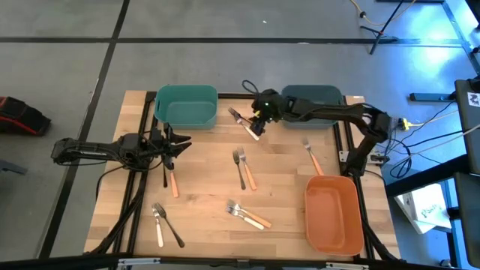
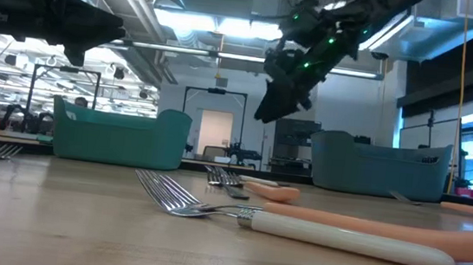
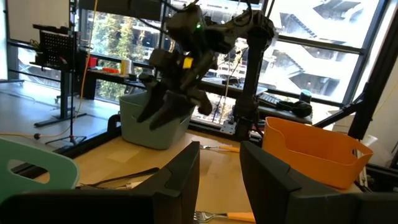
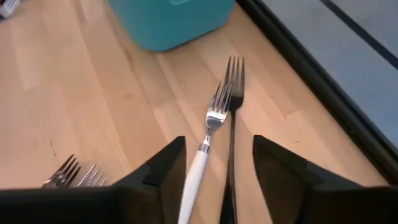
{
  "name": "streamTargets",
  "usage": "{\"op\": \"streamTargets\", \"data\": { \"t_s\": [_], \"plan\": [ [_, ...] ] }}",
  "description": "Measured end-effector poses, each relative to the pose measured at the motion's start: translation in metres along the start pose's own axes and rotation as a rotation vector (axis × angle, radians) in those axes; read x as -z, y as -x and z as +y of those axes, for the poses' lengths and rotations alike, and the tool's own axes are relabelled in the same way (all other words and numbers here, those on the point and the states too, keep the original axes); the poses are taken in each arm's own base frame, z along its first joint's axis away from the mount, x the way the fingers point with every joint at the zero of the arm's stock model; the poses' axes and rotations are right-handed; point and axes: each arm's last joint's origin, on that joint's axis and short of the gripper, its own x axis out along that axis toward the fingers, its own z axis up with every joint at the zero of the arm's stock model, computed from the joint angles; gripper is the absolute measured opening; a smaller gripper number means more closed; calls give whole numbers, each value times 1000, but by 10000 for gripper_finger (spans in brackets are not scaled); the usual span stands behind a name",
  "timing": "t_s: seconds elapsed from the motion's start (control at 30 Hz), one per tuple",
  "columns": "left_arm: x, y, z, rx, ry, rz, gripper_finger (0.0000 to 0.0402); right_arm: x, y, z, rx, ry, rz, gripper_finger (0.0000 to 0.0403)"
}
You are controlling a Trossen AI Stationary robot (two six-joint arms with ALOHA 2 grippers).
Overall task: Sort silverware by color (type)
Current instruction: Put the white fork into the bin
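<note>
Next, my right gripper takes hold of the cream-handled fork by the top of its handle (image 4: 202, 154) beside the metal neck (image 4: 209, 132).
Forks lie flat in pairs on the wooden table. My right gripper (image 1: 256, 120) is open and hangs above a cream-handled fork (image 4: 202, 152) and an all-dark fork (image 4: 232, 118) beside the teal bin (image 1: 186, 105). In the right wrist view its fingers stand either side of both handles. The low view shows this gripper (image 2: 276, 101) well above the tabletop. My left gripper (image 1: 180, 142) is open near the table's left side, over a dark fork (image 1: 165, 171) and an orange-handled fork (image 1: 174, 184). Its fingers (image 3: 186, 168) touch nothing.
A grey-blue bin (image 1: 311, 101) stands at the far edge and an orange bin (image 1: 334, 214) at the near right. More forks lie at the centre (image 1: 244, 171), near centre (image 1: 246, 214), near left (image 1: 163, 223) and right (image 1: 313, 156). Black frame rails edge the table.
</note>
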Motion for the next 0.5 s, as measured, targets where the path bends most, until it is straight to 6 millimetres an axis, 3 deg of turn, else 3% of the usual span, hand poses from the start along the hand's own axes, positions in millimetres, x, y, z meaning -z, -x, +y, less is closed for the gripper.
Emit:
{"op": "streamTargets", "data": {
  "t_s": [0.2,0.5],
  "plan": [
    [0,0,0,-2,0,0,110,0,-27,0,6,0,56,204],
    [0,0,0,-3,0,0,110,5,-52,0,29,0,108,183]
  ]
}}
